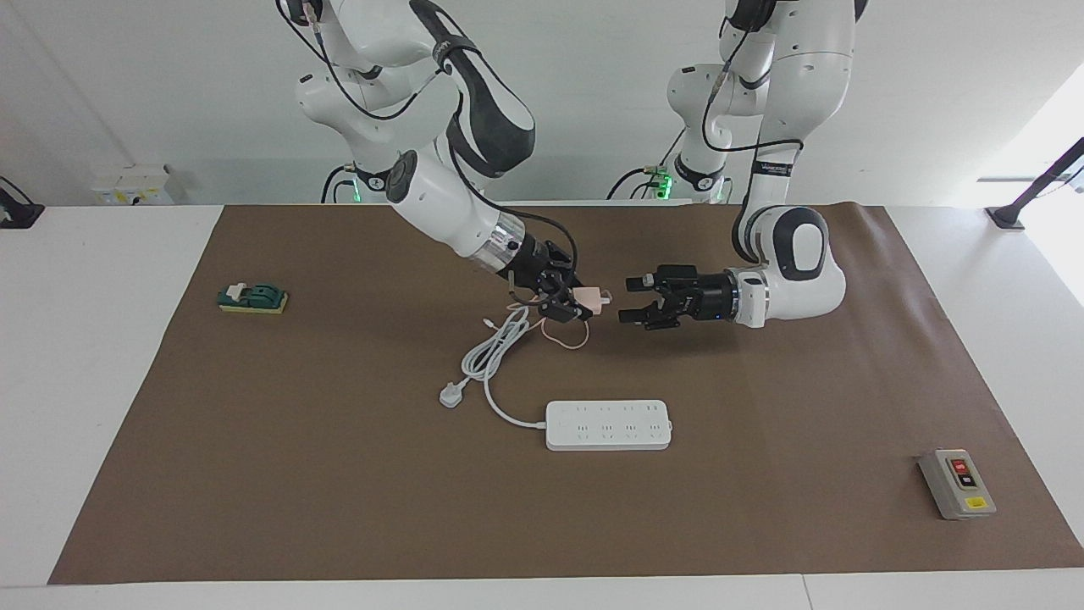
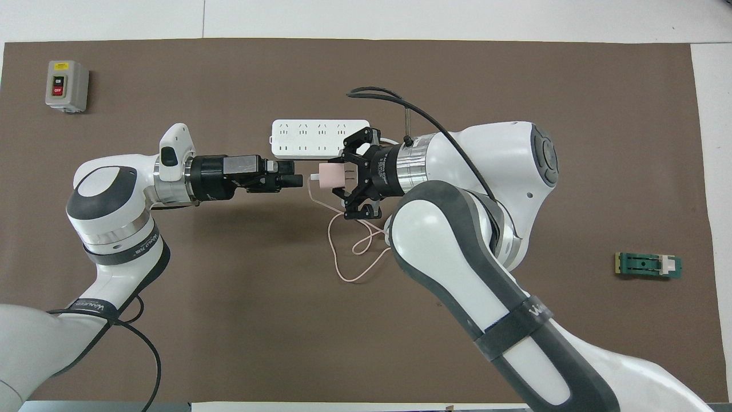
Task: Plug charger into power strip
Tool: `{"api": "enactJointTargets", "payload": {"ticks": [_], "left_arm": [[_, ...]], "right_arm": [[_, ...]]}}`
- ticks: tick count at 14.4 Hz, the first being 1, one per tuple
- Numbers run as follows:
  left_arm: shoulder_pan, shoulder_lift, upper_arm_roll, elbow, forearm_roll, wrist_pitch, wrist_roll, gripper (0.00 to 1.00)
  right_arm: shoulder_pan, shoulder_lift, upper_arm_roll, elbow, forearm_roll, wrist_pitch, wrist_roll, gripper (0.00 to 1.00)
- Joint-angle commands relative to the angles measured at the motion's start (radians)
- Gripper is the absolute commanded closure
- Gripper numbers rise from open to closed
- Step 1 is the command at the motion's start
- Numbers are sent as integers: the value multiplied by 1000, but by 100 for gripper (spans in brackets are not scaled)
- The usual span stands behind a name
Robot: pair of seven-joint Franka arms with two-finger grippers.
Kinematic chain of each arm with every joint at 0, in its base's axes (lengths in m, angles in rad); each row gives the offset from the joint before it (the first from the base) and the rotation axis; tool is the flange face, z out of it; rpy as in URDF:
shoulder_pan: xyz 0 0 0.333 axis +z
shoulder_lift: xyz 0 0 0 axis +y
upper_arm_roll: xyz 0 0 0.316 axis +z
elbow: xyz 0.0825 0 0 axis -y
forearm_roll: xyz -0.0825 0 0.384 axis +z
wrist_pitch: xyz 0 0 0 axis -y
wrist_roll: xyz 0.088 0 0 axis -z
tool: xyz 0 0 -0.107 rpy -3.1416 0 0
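Note:
I should next grab the pale-pink charger by its cable end (image 2: 323,175) with my left gripper, so its metal prongs stay free to go into the power strip (image 2: 307,139).
My right gripper (image 1: 580,303) (image 2: 342,177) is shut on the pale-pink charger (image 1: 589,297) (image 2: 330,175) and holds it in the air over the brown mat. The charger's thin pink cable (image 1: 566,341) (image 2: 349,261) hangs down and loops on the mat below. My left gripper (image 1: 628,299) (image 2: 292,173) is open, level with the charger and a short gap from it, fingertips pointing at it. The white power strip (image 1: 608,424) (image 2: 307,139) lies flat on the mat, farther from the robots than both grippers. In the overhead view my right gripper covers one end of it.
The strip's thick white cord (image 1: 491,354) lies bundled on the mat and ends in a white three-pin plug (image 1: 451,395). A grey box with red and black buttons (image 1: 957,483) (image 2: 67,86) sits toward the left arm's end. A small green part (image 1: 252,298) (image 2: 648,265) lies toward the right arm's end.

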Motion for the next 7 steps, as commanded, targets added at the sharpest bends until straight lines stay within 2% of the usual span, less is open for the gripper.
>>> {"api": "enactJointTargets", "payload": {"ticks": [1,7], "left_arm": [[3,-5,2,-17,-21,-16,29,0],[3,-5,2,-16,-21,-20,29,0]], "right_arm": [[12,46,-3,79,19,7,39,100],[53,76,-4,92,17,33,48,100]]}}
